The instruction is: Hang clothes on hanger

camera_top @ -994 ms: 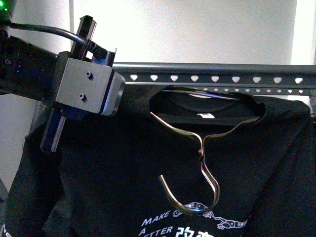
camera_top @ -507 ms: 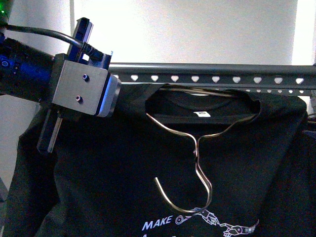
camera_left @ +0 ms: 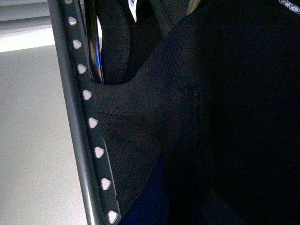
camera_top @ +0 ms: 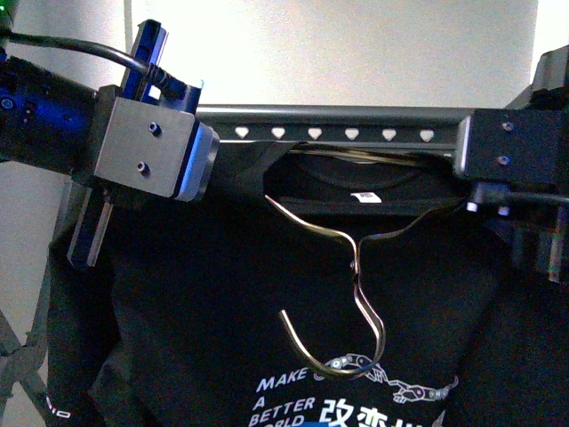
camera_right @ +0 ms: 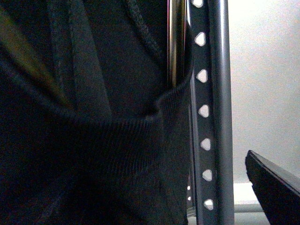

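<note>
My right gripper is going to grab the T-shirt by its collar's shoulder edge point(camera_top: 449, 169) next, so that it can hang the T-shirt on the rack point(camera_top: 342, 123).
The black T-shirt point(camera_top: 222, 294) hangs in front of the dark grey rack, with its white lettering low in the front view. The rack's rail point(camera_top: 333, 133) with heart-shaped holes runs across above the collar. My left gripper point(camera_top: 178, 165) is shut on the shirt's left shoulder, right under the rail. My right gripper point(camera_top: 498, 165) is open at the right shoulder, against the rail's end. In the left wrist view the rail point(camera_left: 86, 122) borders the shirt cloth point(camera_left: 154, 108). In the right wrist view one finger point(camera_right: 276, 187) stands clear of the rail point(camera_right: 208, 108) and the cloth point(camera_right: 93, 140).
A shiny curved metal hanger with a hook point(camera_top: 356, 267) dangles upside down from the shirt's collar. The shirt's left sleeve with a small white mark point(camera_top: 58, 411) hangs at the lower left. A pale wall lies behind the rack.
My right gripper has come into the front view from the right and now covers the shirt's right shoulder. The left gripper has barely shifted. The shirt has risen a little.
</note>
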Action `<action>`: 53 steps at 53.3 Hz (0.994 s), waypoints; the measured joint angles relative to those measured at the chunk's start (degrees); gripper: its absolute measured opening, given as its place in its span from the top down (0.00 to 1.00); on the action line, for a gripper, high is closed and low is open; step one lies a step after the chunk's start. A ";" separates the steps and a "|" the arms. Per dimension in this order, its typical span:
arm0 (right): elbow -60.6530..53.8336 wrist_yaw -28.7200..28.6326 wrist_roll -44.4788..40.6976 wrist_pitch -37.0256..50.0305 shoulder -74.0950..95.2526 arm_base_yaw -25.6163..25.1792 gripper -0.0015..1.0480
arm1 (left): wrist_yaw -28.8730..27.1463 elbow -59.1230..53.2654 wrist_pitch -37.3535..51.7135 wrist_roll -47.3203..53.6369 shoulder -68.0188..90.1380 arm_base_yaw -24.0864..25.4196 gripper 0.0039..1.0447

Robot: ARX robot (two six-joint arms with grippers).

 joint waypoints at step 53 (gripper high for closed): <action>-5.46 -2.64 39.08 -29.42 -4.02 -9.42 0.96 | 0.04 0.39 0.22 -0.13 0.00 -0.02 0.07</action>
